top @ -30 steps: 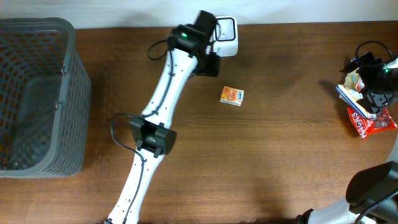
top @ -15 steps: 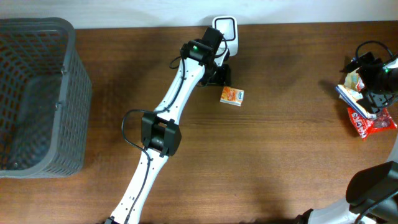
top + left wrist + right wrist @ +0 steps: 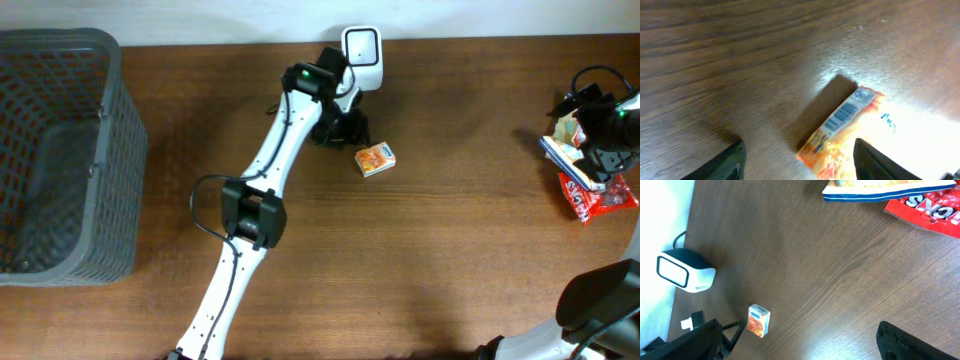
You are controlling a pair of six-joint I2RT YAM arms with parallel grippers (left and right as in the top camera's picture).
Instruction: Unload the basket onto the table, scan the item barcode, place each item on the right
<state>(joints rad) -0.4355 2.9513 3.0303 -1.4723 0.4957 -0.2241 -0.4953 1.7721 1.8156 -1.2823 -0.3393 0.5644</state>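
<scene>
The small orange box should be grabbed next by its orange end (image 3: 369, 161) with my left gripper, so the barcode on the box's side stays uncovered for the scanner (image 3: 361, 46).
A small orange box (image 3: 375, 159) lies flat on the wooden table, just below and right of the white barcode scanner (image 3: 361, 46) at the far edge. My left gripper (image 3: 340, 128) hangs beside the box's left end. In the left wrist view the box (image 3: 840, 132) shows a barcode on its side and lies between the spread fingers of the left gripper (image 3: 800, 152), nearer the right one; the jaws stand apart, not closed on it. My right gripper (image 3: 600, 140) is far off at the right edge, open (image 3: 800, 345), seeing the box (image 3: 759, 320) and scanner (image 3: 685, 272) from afar.
A grey mesh basket (image 3: 60, 150) stands at the left edge. Snack packets (image 3: 600, 195) lie under the right arm, a red one (image 3: 930, 205) at the top of the right wrist view. The left arm (image 3: 245, 215) stretches diagonally over the table.
The left gripper came down from beside the scanner to the box, then eased back left. The box has turned and slid a little to the right.
</scene>
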